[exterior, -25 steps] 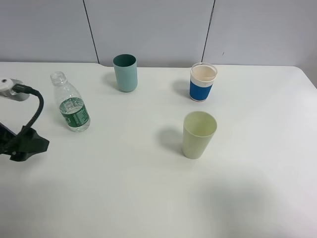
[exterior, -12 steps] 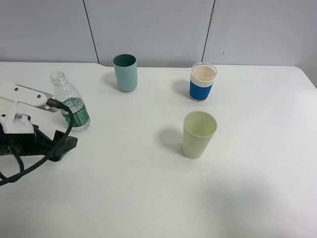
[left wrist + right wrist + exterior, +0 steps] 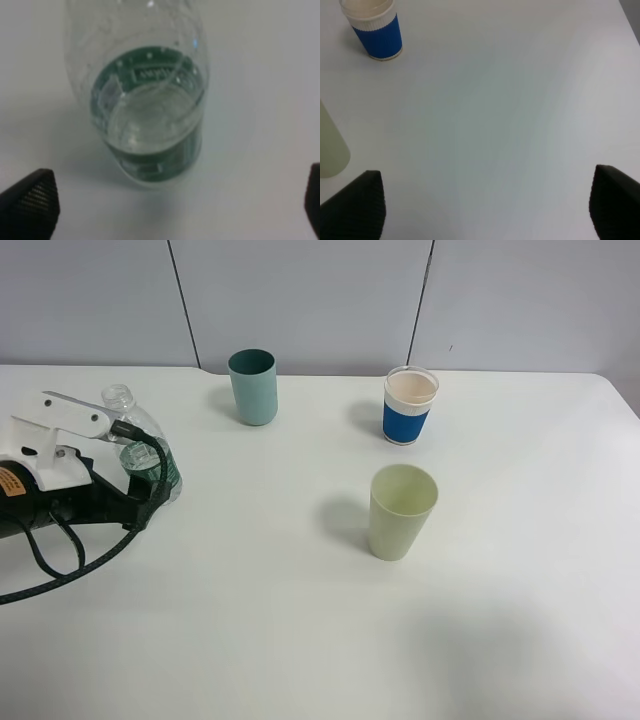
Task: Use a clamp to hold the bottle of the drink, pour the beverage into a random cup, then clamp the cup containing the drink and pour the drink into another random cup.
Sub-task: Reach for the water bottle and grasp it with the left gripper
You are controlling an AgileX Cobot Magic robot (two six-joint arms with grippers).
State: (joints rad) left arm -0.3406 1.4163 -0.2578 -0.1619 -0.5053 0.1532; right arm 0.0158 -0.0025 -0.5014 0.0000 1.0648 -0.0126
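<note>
Next, my left gripper grabs the bottle by its green-labelled lower body [image 3: 148,462], leaving the bottle's opening [image 3: 117,391] free to pour the drink.
A clear plastic bottle [image 3: 122,403] with a green label and no cap stands upright at the left of the white table. It holds some clear liquid, seen close in the left wrist view [image 3: 145,115]. My left gripper [image 3: 140,502] is open at the bottle's base, its black fingertips [image 3: 30,205] wide apart on either side of the bottle and not touching it. A teal cup [image 3: 252,387], a blue-banded paper cup [image 3: 410,405] and a pale green cup [image 3: 402,511] stand upright. My right gripper [image 3: 485,205] is open and empty, out of the exterior view.
The white table [image 3: 300,640] ends at a grey panelled wall behind the cups. The left arm's black cable [image 3: 60,575] loops over the table by its left edge. The right wrist view shows the blue-banded cup [image 3: 374,27] and the pale green cup's side [image 3: 330,145].
My left arm has come in from the table's left edge and moved right, up to the bottle, partly covering it. The cups and bottle have not moved.
</note>
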